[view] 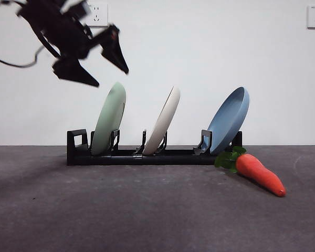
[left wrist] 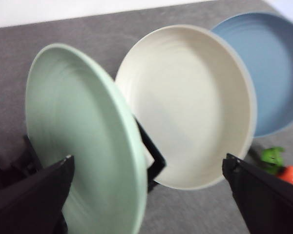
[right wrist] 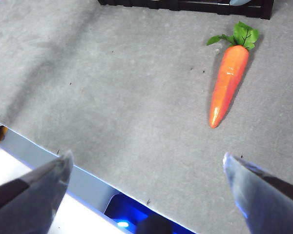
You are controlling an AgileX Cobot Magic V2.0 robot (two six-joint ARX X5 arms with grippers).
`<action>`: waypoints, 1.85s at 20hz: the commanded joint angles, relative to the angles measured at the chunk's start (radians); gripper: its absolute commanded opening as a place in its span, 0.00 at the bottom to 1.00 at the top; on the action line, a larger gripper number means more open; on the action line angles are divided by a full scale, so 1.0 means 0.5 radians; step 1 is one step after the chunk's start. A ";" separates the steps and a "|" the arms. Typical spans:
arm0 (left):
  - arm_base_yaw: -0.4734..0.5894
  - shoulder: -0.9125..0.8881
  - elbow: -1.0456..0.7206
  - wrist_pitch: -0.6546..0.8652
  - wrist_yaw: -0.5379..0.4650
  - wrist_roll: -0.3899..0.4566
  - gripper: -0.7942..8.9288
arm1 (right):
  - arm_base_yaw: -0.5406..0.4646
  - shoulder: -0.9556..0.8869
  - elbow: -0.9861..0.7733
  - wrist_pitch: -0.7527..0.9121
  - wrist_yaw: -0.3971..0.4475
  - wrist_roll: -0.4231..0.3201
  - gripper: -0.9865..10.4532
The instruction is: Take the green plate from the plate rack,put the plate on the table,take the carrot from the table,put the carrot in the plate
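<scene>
I should grab the green plate's free upper rim (view: 117, 87) (left wrist: 132, 148) with my left gripper next, since the plate's lower edge sits between the rack's black wires.
The pale green plate (view: 109, 118) (left wrist: 78, 141) stands tilted in the left slot of the black plate rack (view: 147, 156). My left gripper (view: 111, 77) (left wrist: 149, 158) hovers open just above the plate's top rim, its jaws spread wide on either side of the rim without touching it. On the dark table (view: 147, 210), the orange carrot (view: 260, 174) (right wrist: 228, 85) lies at the rack's right end, leaves toward the rack. My right gripper (right wrist: 147, 156) is open and empty above the table's front edge, well short of the carrot.
A cream plate (view: 163, 121) (left wrist: 185, 102) leans in the rack's middle slot and a blue plate (view: 228, 119) (left wrist: 273, 68) in the right one. The table's front edge (right wrist: 39, 151) runs below the right gripper. A white wall with sockets stands behind.
</scene>
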 commanded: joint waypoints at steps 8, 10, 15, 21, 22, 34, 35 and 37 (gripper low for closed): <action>-0.043 0.224 0.016 0.097 -0.156 0.012 0.52 | -0.003 0.023 0.007 0.011 0.002 0.004 0.61; -0.056 0.227 0.016 0.104 -0.154 0.013 0.44 | -0.003 0.024 0.007 0.011 0.002 0.005 0.61; -0.081 0.227 0.016 0.134 -0.106 0.012 0.08 | -0.003 0.024 0.007 0.010 0.002 0.005 0.61; -0.089 0.208 0.017 0.137 -0.046 0.011 0.08 | -0.003 0.024 0.007 0.010 0.002 0.005 0.61; -0.089 0.183 0.018 0.136 -0.047 0.011 0.08 | -0.003 0.024 0.007 0.010 0.002 0.005 0.61; -0.296 -0.562 0.179 -0.823 -0.301 0.462 0.08 | -0.003 0.024 0.007 0.010 0.002 0.004 0.61; -0.426 -0.616 0.179 -0.986 -0.449 0.564 0.08 | -0.003 0.024 0.007 0.010 0.002 0.004 0.61; -0.653 -0.635 0.178 -1.165 -0.660 0.643 0.08 | -0.003 0.024 0.007 0.011 0.005 0.004 0.61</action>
